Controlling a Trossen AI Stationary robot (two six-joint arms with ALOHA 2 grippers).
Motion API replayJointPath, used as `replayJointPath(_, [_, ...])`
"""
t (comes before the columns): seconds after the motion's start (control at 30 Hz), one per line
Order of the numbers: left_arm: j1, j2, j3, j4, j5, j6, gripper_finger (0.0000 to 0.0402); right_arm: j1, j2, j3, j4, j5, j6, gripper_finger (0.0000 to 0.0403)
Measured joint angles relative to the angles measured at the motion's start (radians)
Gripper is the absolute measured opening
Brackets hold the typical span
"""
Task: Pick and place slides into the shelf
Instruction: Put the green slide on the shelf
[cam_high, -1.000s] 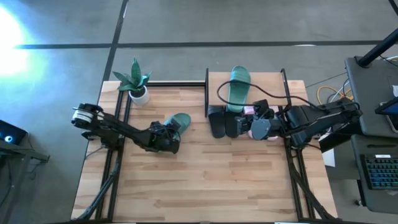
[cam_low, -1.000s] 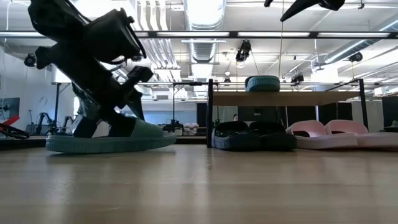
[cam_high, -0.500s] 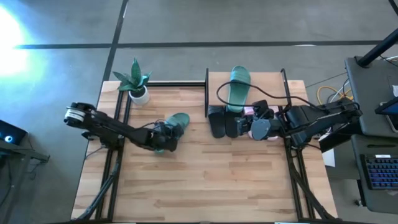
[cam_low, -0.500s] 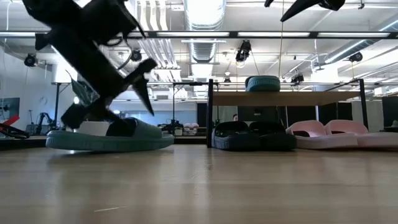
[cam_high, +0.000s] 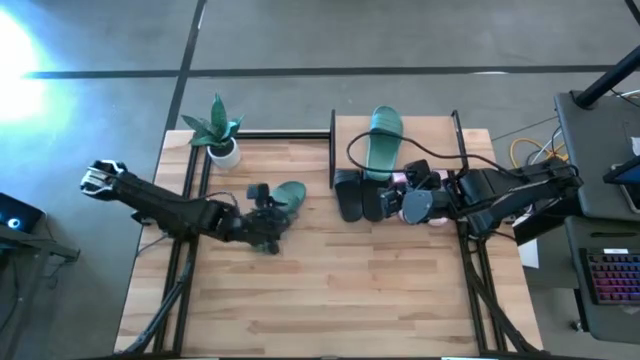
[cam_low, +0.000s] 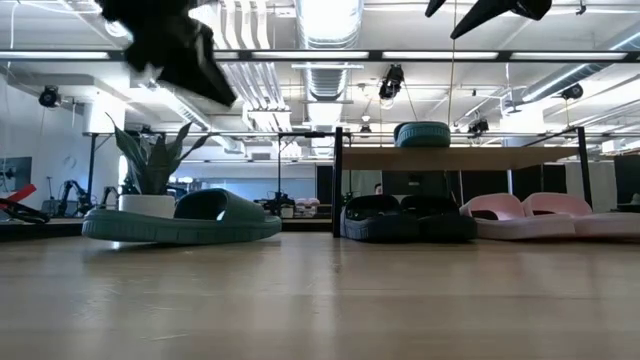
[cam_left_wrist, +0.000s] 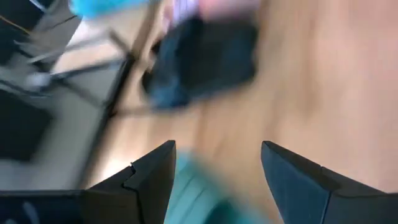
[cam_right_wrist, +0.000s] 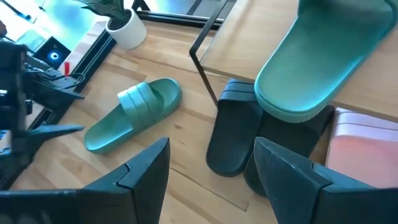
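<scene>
The teal slide should go on the shelf's top board with its mate, so my left gripper should grab it by its strap (cam_left_wrist: 191, 196) next.
One teal slide (cam_high: 288, 193) lies flat on its sole on the table (cam_high: 330, 290), left of the shelf (cam_high: 440, 135). My left gripper (cam_high: 268, 208) hovers open just above and beside it, high over the slide (cam_low: 180, 220) in the low view, touching nothing. The second teal slide (cam_high: 384, 140) rests sole down on the shelf's top board (cam_low: 470, 157). Under that board stand two black slides (cam_low: 400, 215) and two pink slides (cam_low: 540, 215). My right gripper (cam_high: 398, 195) waits open by the shelf's front, over the black pair (cam_right_wrist: 233, 134).
A potted plant (cam_high: 218, 130) stands at the table's far left corner, behind the loose teal slide. Cables loop over the shelf near the right arm. The near half of the table is bare wood. A desk with a keyboard stands off the right edge.
My left gripper has opened and let go of the teal slide, then risen clear of it. The slide, first held slightly tipped, has settled flat on the table and stays where it was set.
</scene>
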Motion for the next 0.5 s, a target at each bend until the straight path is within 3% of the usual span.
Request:
replayJointPath(0.13, [0.000, 0.113, 0.026, -0.254, -0.178, 0.033, 0.0221, -0.008, 0.000, -0.006, 0.001, 0.000, 0.000, 0.0224])
replayJointPath(0.2, [0.010, 0.172, 0.022, -0.277, -0.203, 0.044, 0.0221, -0.010, 0.000, -0.010, 0.000, 0.000, 0.001, 0.0224])
replayJointPath(0.33, [0.040, 0.295, 0.016, -0.272, -0.191, 0.034, 0.0221, -0.017, 0.000, -0.016, 0.000, 0.000, 0.017, 0.0224])
replayJointPath(0.5, [0.074, 0.390, 0.023, -0.271, -0.065, 0.004, 0.0221, -0.033, 0.000, -0.022, 0.000, 0.000, 0.027, 0.0224])
